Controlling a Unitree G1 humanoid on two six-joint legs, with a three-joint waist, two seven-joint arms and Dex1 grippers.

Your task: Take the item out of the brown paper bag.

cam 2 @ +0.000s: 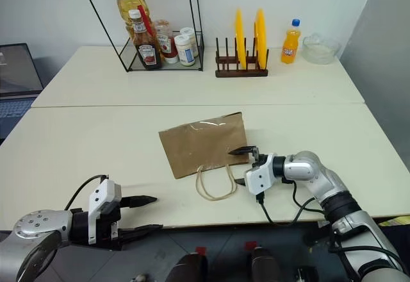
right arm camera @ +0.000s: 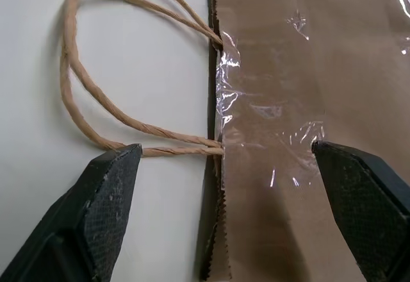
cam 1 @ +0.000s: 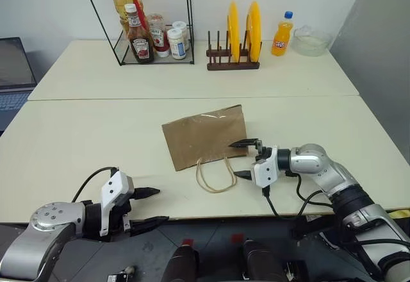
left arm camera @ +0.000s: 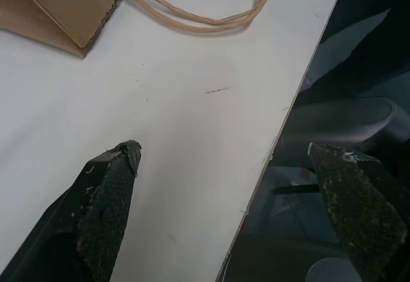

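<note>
I should grab the paper bag (cam 1: 205,134) next with my right gripper, by the cord handle (cam 1: 230,169) that loops out past the bag's opening. The bag is lying flat on the tabletop.
The brown paper bag (cam 1: 205,134) lies flat in the middle of the near table, with its beige cord handles (cam 1: 216,176) looping toward the front edge. The item is hidden; nothing of it shows at the bag's mouth. My right gripper (cam 1: 234,160) is open at the bag's near right corner. In the right wrist view one finger is over the handles (right arm camera: 77,96) and the other over the taped paper (right arm camera: 288,102). My left gripper (cam 1: 163,205) is open at the table's front edge, left of the bag, with nothing between its fingers (left arm camera: 109,199).
On the far table stand a wire rack (cam 1: 154,38) with ketchup and other bottles, a wooden rack with two yellow plates (cam 1: 243,32), an orange soda bottle (cam 1: 282,35) and a glass bowl (cam 1: 311,40). A laptop (cam 1: 13,70) is at the far left.
</note>
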